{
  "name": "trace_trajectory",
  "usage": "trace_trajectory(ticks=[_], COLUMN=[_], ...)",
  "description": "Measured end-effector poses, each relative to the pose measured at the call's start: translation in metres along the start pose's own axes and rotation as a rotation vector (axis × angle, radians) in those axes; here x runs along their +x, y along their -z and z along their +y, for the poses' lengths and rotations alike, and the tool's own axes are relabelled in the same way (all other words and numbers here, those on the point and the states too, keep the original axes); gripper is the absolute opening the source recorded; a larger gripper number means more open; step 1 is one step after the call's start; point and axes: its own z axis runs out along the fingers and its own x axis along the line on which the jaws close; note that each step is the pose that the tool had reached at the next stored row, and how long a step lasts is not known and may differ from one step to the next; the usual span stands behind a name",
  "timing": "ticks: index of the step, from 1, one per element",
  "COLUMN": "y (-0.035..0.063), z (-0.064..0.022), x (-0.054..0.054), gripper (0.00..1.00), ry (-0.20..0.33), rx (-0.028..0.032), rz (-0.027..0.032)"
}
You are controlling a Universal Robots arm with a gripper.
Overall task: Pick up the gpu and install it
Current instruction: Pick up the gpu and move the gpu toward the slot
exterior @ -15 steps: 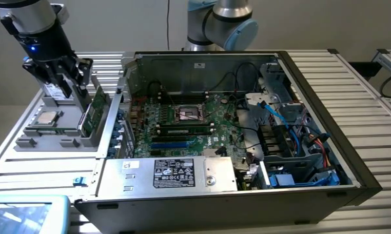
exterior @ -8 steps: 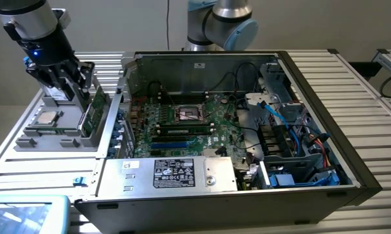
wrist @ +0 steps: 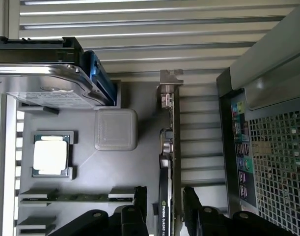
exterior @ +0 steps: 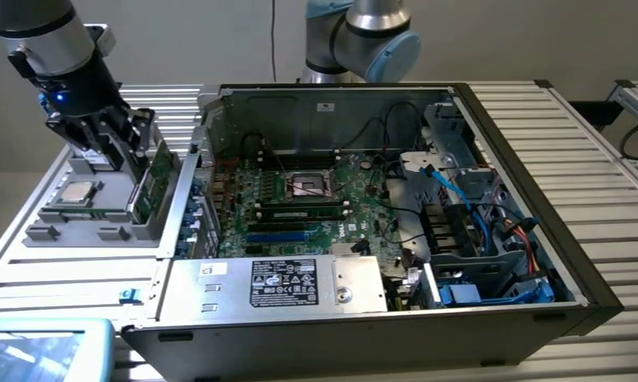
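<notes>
To pick up the GPU, my gripper will next grab the GPU across its thin upper edge, since its lower edge is down in the grey holder.
The gpu stands on its long edge in a grey parts holder, a thin green card with a dark face and a silver end bracket. In the exterior view the gpu sits at the holder's side nearest the computer case. My gripper is open and straddles the card, one dark finger on one side and one finger on the other, with small gaps showing. In the exterior view my gripper hangs low over the holder at that view's left.
The holder also carries a processor chip, a grey drive with blue tabs and a narrow memory stick. The open computer case lies close beside it, motherboard and blue slots exposed. The base and shoulder of my own arm stand behind.
</notes>
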Motion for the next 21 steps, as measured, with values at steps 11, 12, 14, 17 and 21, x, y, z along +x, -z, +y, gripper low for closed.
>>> trace_trajectory(ticks=[11,12,14,17,21], y=[-0.0134,-0.0145,-0.0169,-0.0215,-0.0282], z=[-0.0063,-0.0065,-0.0069,-0.0074,-0.008], x=[0.0,0.0,0.0,0.0,0.001], gripper=[0.44,0.44,0.44,0.44,0.44], ry=[-0.02,-0.02,-0.021,-0.022,-0.028], rx=[-0.0268,-0.0271,-0.0274,-0.0277,-0.0277], rz=[-0.0093,-0.0121,-0.0186,-0.0238,-0.0275])
